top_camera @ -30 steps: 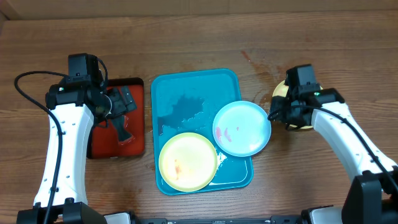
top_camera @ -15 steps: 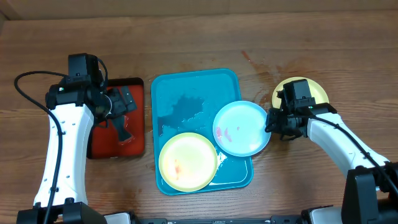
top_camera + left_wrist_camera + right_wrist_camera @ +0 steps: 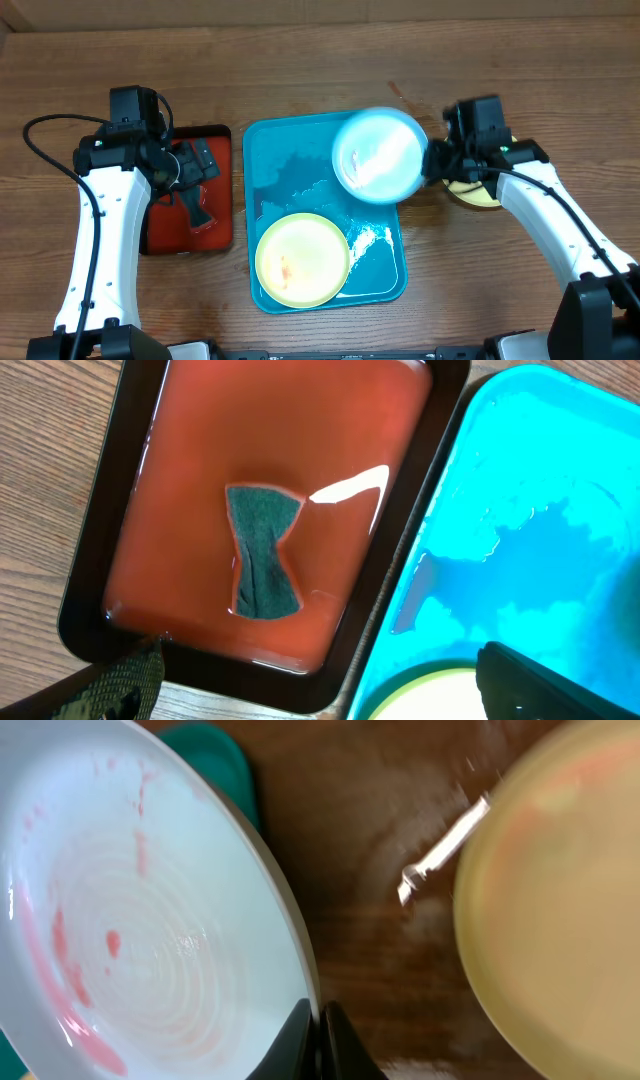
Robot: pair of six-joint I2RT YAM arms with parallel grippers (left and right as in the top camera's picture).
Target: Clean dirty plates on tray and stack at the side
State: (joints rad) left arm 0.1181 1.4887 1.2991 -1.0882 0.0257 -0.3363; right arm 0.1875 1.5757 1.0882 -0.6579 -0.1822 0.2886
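Observation:
The robot's left gripper will next grab the dark green sponge across its narrow middle point(image 3: 195, 204) point(image 3: 261, 548), so a wide end stays free to clean the plate.
My right gripper point(image 3: 430, 165) point(image 3: 318, 1020) is shut on the rim of the light teal plate point(image 3: 378, 155) point(image 3: 150, 920). That plate hangs tilted above the turquoise tray point(image 3: 290, 150) point(image 3: 540, 510), red smears showing on its face. A pale yellow plate point(image 3: 302, 260) point(image 3: 430, 695) lies flat in the tray's near half. Another yellow plate point(image 3: 478, 192) point(image 3: 560, 920) sits on the table to the right, partly under my right arm. Over the red tray point(image 3: 215, 235) point(image 3: 300, 440) my left gripper point(image 3: 200, 190) point(image 3: 330, 685) hangs open and holds nothing.
A dark green sponge point(image 3: 263, 550) lies in shallow water in the red tray, left of the turquoise tray. Water pools on the turquoise tray's floor. Wet marks show on the wooden table point(image 3: 420, 100) near the right-hand plate.
My right gripper closed on the teal plate's rim, then lifted the plate off the tray and carried it up and away from the near edge. The left arm stayed still.

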